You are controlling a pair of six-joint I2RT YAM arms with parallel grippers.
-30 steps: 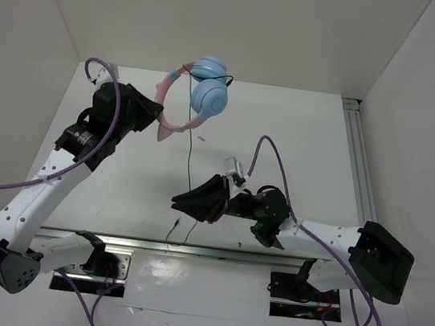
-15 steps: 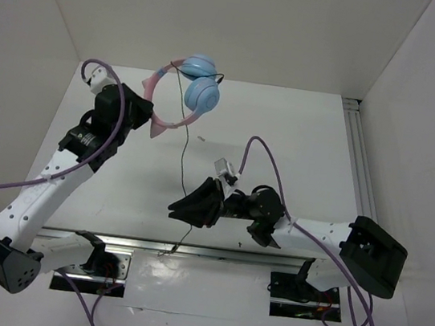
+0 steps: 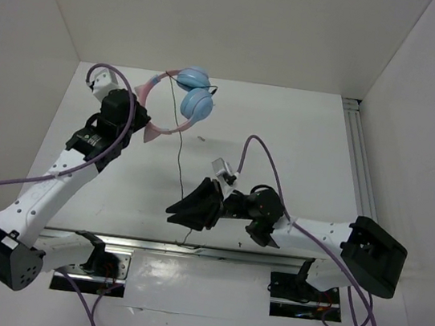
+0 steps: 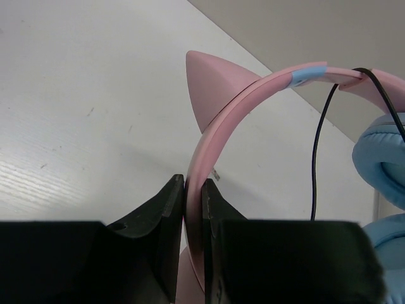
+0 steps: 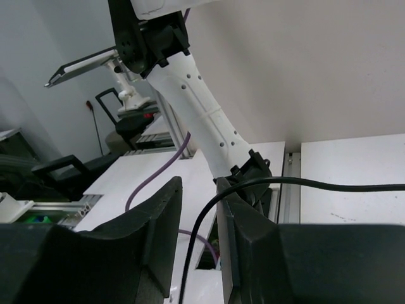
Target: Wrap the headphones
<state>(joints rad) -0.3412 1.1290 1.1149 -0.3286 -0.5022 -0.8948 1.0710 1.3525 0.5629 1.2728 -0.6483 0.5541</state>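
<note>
The thin black cord is next for the right gripper, which will grab it by its hanging part [image 3: 181, 181]. The cord's loose end stays free to follow around the headphones [image 3: 197, 105].
The headphones [image 3: 197, 105] hang in the air at the back left, pink cat-eared headband [image 4: 234, 107] and light blue ear cups [image 4: 380, 158]. My left gripper [image 3: 139, 115] is shut on the headband, which sits pinched between the fingers in the left wrist view [image 4: 193, 183]. The thin black cord [image 3: 180, 154] drops from the cups down to my right gripper [image 3: 174, 210]. In the right wrist view the cord [image 5: 266, 183] runs through the gap of the right gripper [image 5: 199, 183], against one finger. The jaws stand apart, wider than the cord.
An aluminium rail [image 3: 360, 159] runs along the table's right side and another [image 3: 189, 248] along the near edge. White walls close in the left, back and right. Purple robot cables [image 3: 271, 158] loop above both arms.
My left arm has carried the headphones to the left and slightly to the front. My right gripper has shifted a little left, with the cord still passing between its fingers.
</note>
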